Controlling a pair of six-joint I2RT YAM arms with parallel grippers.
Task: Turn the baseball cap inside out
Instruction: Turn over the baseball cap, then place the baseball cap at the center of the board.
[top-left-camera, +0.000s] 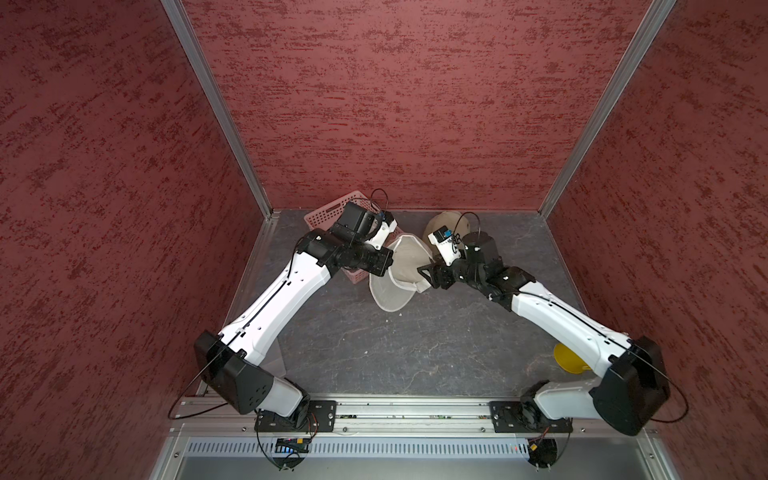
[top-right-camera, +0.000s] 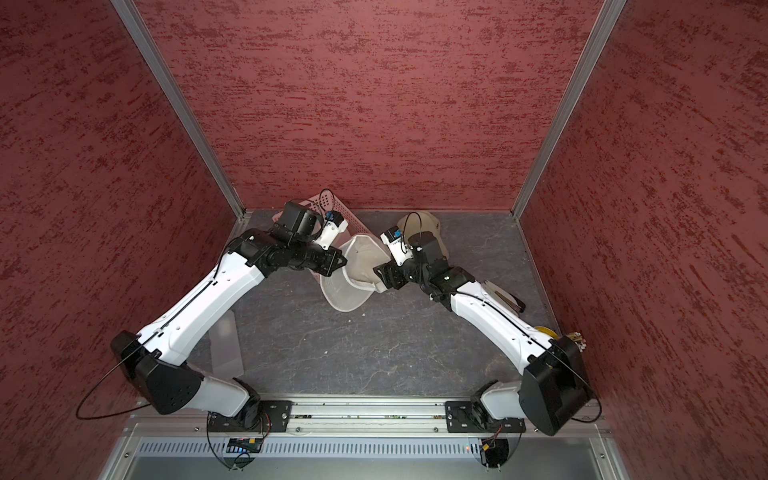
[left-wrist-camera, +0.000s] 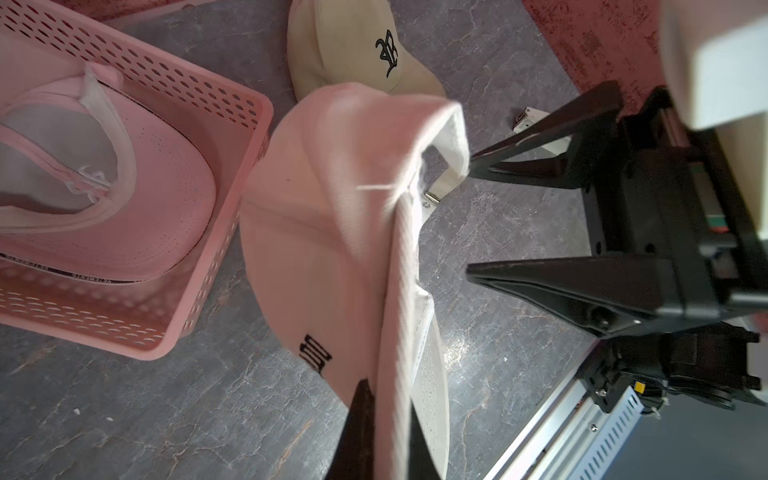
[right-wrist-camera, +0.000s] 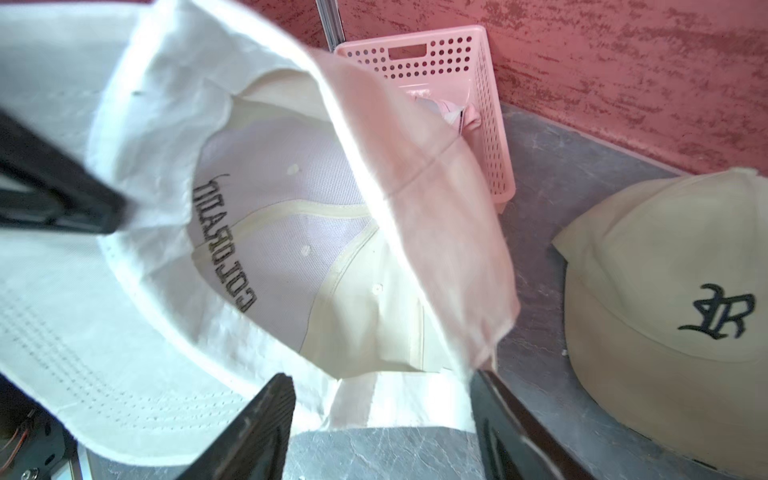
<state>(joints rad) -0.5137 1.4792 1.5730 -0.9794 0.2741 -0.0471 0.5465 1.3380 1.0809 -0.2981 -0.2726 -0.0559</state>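
I will next grab the cap's brim with my right gripper, close to my left gripper. This will let my left gripper release the cap while my right gripper keeps hold of it.
A white baseball cap (top-left-camera: 405, 266) (top-right-camera: 357, 272) hangs above the grey tabletop between my two arms. My left gripper (top-left-camera: 380, 264) (left-wrist-camera: 388, 399) is shut on the cap's (left-wrist-camera: 324, 249) brim. In the right wrist view I look into the cap's (right-wrist-camera: 291, 232) hollow, with seam tapes and reversed black lettering. My right gripper (top-left-camera: 428, 274) (right-wrist-camera: 380, 380) (left-wrist-camera: 469, 214) is open at the cap's back. Its fingers stand wide apart with the back strap lying across the gap at their tips.
A beige cap with a black letter logo (top-left-camera: 446, 224) (right-wrist-camera: 665, 311) lies at the back right. A pink perforated basket (top-left-camera: 328, 212) (left-wrist-camera: 187, 83) holding a pink cap stands at the back left. A yellow disc (top-left-camera: 567, 357) lies under the right arm.
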